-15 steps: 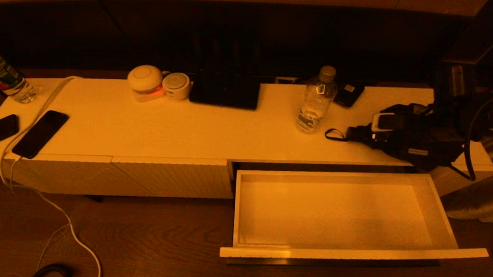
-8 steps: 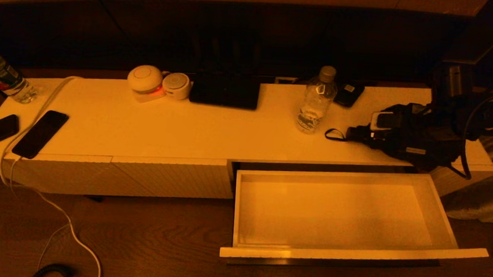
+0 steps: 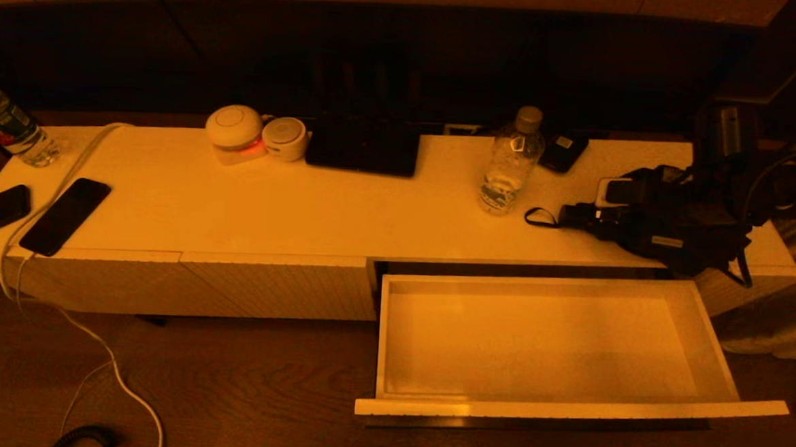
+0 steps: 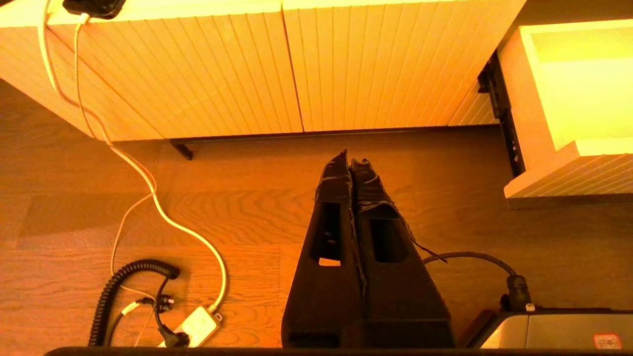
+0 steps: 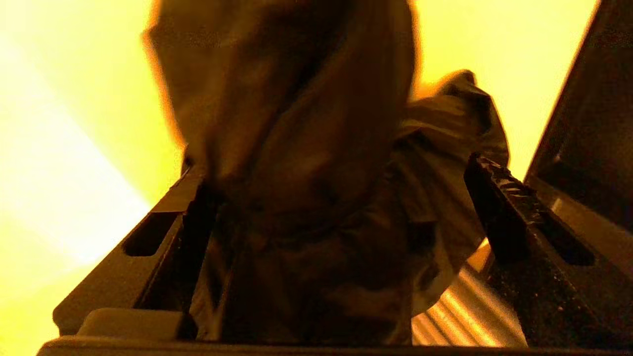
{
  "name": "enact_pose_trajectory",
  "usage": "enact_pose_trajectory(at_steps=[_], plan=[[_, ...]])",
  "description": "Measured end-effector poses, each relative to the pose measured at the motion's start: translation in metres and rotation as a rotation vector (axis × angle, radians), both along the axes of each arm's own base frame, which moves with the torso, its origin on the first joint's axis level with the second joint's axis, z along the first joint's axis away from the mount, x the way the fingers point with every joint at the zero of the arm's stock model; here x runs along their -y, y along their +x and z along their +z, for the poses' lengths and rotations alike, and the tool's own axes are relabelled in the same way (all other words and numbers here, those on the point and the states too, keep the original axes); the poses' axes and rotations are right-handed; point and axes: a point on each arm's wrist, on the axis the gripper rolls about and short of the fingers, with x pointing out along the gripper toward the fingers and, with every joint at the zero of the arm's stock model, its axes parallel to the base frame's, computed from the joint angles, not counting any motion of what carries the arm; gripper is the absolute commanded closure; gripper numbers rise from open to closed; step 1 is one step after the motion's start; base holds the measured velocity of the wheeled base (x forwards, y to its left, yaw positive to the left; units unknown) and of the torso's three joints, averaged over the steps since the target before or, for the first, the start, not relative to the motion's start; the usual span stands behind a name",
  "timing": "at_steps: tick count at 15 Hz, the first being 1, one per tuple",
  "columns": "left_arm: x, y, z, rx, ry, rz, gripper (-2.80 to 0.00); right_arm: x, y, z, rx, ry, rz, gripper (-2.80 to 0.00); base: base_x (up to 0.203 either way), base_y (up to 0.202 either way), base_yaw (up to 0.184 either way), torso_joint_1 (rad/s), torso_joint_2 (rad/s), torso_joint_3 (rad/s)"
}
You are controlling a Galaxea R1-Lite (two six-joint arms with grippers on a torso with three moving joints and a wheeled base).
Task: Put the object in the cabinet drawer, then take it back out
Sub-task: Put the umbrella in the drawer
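The black umbrella's dark fabric fills the gap between both fingers, so it is now time to close my right gripper, which would catch it.
The object, a black umbrella [image 3: 664,224] with a strap loop, lies on the right end of the cabinet [image 3: 303,205] top. In the right wrist view my right gripper [image 5: 336,168] stands open with its fingers on either side of the umbrella [image 5: 306,148]; the far finger [image 5: 499,198] is clear of the fabric. The cabinet drawer [image 3: 565,411] is pulled fully out below it, and its white inside is bare. My left gripper [image 4: 348,159] is shut on nothing and hangs over the wooden floor in front of the ribbed cabinet front [image 4: 296,64].
On the cabinet top stand a clear water bottle [image 3: 510,161], a dark tablet [image 3: 363,145], two round white devices [image 3: 236,130] and phones [image 3: 64,215] with a white cable. A second bottle [image 3: 4,124] stands at the far left. Cables [image 4: 163,217] lie on the floor.
My right arm has shifted slightly over the umbrella, and the arm's hanging cable has swung a little to the left. The umbrella, drawer and left gripper stay as they were.
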Motion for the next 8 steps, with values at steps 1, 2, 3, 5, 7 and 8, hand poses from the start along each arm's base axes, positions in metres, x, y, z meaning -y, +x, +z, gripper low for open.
enact_pose_trajectory(at_steps=[1, 2, 3, 5, 7, 8], plan=[[0.0000, 0.0000, 0.0000, 0.000, 0.000, 0.000, 0.00, 0.0000, 0.0011, 0.0003, 0.009, 0.009, -0.006, -2.80, 0.000, 0.000, 0.000, 0.000, 0.00, 0.000], [0.0000, 0.0000, 0.0000, 0.000, 0.000, 0.000, 0.00, 0.0000, 0.0018, -0.0002, 0.010, 0.012, -0.007, -2.80, 0.000, 0.000, 0.000, 0.000, 0.00, 0.000], [0.0000, 0.0000, 0.0000, 0.000, 0.000, 0.000, 0.00, -0.0001, 0.0021, -0.0003, 0.010, 0.013, -0.007, -2.80, 0.000, 0.000, 0.000, 0.000, 0.00, 0.000], [0.0000, 0.0000, 0.0000, 0.000, 0.000, 0.000, 0.00, -0.0002, 0.0026, 0.0002, 0.013, 0.014, -0.007, -2.80, 0.000, 0.000, 0.000, 0.000, 0.00, 0.000], [0.0000, 0.0000, 0.0000, 0.000, 0.000, 0.000, 0.00, -0.0002, 0.0028, 0.0002, 0.015, 0.018, -0.005, 0.00, 0.000, 0.000, 0.000, 0.000, 0.00, 0.000], [0.0000, 0.0000, 0.0000, 0.000, 0.000, 0.000, 0.00, -0.0004, 0.0028, -0.0001, 0.014, 0.018, -0.004, 0.00, 0.000, 0.000, 0.000, 0.000, 0.00, 0.000]])
